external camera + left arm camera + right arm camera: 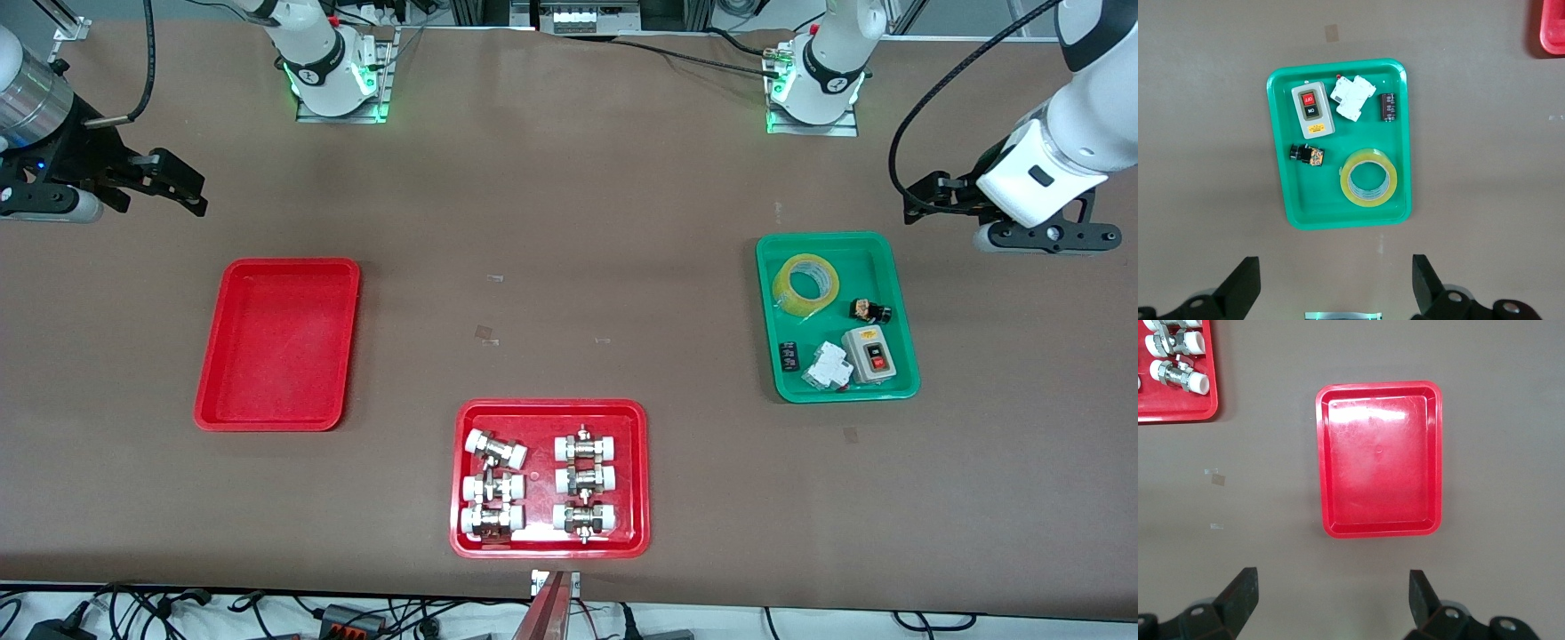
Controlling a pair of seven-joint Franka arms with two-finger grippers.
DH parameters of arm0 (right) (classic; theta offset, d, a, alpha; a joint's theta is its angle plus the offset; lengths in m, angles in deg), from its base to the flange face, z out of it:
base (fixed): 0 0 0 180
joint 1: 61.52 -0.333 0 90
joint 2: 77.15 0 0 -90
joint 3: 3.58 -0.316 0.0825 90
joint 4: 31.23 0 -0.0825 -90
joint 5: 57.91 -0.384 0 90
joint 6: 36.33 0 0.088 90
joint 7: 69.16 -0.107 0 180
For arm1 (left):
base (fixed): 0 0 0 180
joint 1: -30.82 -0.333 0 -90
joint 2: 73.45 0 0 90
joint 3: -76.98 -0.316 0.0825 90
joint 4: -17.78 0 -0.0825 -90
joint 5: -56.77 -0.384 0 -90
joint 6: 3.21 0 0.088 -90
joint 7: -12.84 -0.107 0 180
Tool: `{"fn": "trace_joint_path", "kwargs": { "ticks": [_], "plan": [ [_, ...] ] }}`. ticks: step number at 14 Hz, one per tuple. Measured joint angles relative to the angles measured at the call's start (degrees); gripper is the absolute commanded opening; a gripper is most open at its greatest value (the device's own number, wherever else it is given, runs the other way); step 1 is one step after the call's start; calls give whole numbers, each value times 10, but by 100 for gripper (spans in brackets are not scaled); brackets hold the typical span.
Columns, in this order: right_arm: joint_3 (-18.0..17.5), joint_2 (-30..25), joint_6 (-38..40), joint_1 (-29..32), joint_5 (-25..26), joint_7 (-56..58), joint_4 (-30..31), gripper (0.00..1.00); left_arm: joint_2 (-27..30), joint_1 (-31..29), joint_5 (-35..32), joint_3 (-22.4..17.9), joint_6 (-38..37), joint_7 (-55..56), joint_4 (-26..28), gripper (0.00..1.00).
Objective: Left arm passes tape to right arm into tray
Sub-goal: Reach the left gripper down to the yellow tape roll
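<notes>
I should pick up the yellow tape with my left gripper next, by its ring wall [787, 298] [1350, 189], to pass the tape to my right gripper.
The yellow tape [805, 284] lies flat in the green tray [858, 267], in the corner farthest from the front camera; it also shows in the left wrist view [1369, 178]. My left gripper [929, 197] is open and empty, up over bare table past the green tray at the left arm's end; its jaws stand wide apart in its wrist view [1335, 263]. The plain red tray [277, 342] is empty, also in the right wrist view [1379, 460]. My right gripper [182, 184] is open and empty over bare table at the right arm's end [1331, 577].
The green tray also holds a grey switch box [871, 354], a white breaker [827, 366] and small black parts. A red tray of white-capped fittings [549, 411] sits near the front edge, between the other trays. Small tape scraps dot the table.
</notes>
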State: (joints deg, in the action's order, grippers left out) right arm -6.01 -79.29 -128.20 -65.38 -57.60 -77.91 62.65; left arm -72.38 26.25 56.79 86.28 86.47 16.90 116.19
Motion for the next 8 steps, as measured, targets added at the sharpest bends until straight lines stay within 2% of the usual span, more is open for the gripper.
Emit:
{"fn": "trace_joint_path", "kwargs": {
  "ticks": [5,8],
  "plan": [
    [0,1,0,0,0,0,-3,100,-4,0,0,0,0,0,6,100],
    [0,3,0,0,0,0,-4,100,-29,-16,0,-1,6,0,39,100]
  ]
}}
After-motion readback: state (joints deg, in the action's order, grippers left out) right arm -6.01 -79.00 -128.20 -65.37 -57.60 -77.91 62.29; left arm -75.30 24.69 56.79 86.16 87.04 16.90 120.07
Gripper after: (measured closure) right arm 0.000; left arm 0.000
